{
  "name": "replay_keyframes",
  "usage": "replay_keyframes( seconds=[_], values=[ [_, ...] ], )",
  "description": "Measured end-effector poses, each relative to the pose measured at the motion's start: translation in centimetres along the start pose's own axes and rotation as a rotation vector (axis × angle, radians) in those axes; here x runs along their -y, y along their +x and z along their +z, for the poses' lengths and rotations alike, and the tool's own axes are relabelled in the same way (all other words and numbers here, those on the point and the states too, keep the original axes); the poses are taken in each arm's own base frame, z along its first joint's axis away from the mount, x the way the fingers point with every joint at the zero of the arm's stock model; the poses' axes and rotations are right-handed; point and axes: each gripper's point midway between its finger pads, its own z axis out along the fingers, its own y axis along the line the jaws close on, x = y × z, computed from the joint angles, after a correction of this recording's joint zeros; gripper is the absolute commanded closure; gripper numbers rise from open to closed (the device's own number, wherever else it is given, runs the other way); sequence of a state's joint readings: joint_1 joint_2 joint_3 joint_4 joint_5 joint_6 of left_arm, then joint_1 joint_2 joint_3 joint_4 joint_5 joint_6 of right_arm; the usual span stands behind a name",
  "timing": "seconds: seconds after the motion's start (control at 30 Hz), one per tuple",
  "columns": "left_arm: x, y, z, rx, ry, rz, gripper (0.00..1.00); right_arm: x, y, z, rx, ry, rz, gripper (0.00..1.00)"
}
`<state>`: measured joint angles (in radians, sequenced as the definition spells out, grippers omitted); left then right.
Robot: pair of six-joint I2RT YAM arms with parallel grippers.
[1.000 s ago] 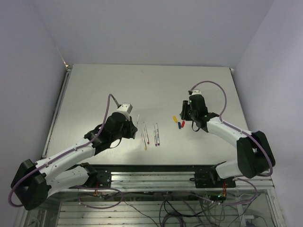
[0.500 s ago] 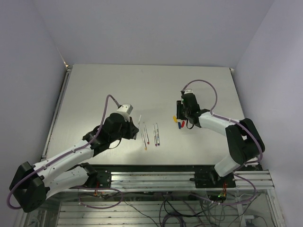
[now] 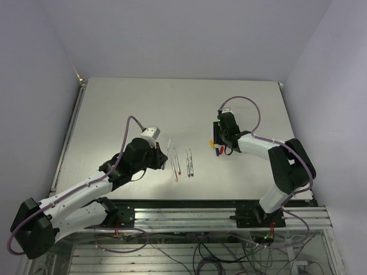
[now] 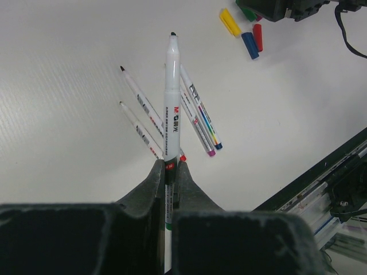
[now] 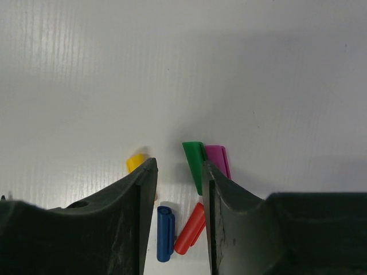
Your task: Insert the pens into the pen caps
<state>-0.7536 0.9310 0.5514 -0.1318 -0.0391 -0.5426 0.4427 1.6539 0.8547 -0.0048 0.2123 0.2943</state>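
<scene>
The green cap (image 5: 195, 157) needs to take the pen in its open end, so my right gripper will next grab the cap across its long sides and leave that end free.
My left gripper (image 4: 170, 166) is shut on a grey-white pen (image 4: 172, 97) with a green end, its dark tip pointing away. In the top view this gripper (image 3: 162, 153) holds the pen (image 3: 168, 144) above the table, left of the other pens (image 3: 183, 163), which lie side by side and also show in the left wrist view (image 4: 198, 114). My right gripper (image 5: 178, 169) is open, low over the caps: green cap (image 5: 195, 157) and purple cap (image 5: 218, 160) by the right finger, yellow cap (image 5: 136, 162) by the left finger, blue cap (image 5: 165, 232) and red cap (image 5: 190, 228) between the fingers.
The grey-white table (image 3: 126, 109) ends in a metal rail (image 3: 189, 215) at the near edge. In the top view the caps (image 3: 217, 150) lie just right of the loose pens, partly under my right gripper (image 3: 219, 137).
My right gripper has moved left and come down over the caps. My left gripper has shifted slightly forward with the pen still in it.
</scene>
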Motion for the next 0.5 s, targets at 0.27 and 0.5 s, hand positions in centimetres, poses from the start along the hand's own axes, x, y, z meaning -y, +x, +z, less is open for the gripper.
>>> replay_keyframes(
  seconds=[0.27,0.5],
  values=[
    [-0.11,0.2,0.03,-0.004,-0.002,0.0,0.93,0.24,0.7,0.58,-0.02,0.015,-0.009,0.63],
    [-0.14,0.24,0.03,-0.005,-0.003,0.0,0.93,0.44,0.62,1.0,-0.021,0.031,-0.014,0.63]
  ],
)
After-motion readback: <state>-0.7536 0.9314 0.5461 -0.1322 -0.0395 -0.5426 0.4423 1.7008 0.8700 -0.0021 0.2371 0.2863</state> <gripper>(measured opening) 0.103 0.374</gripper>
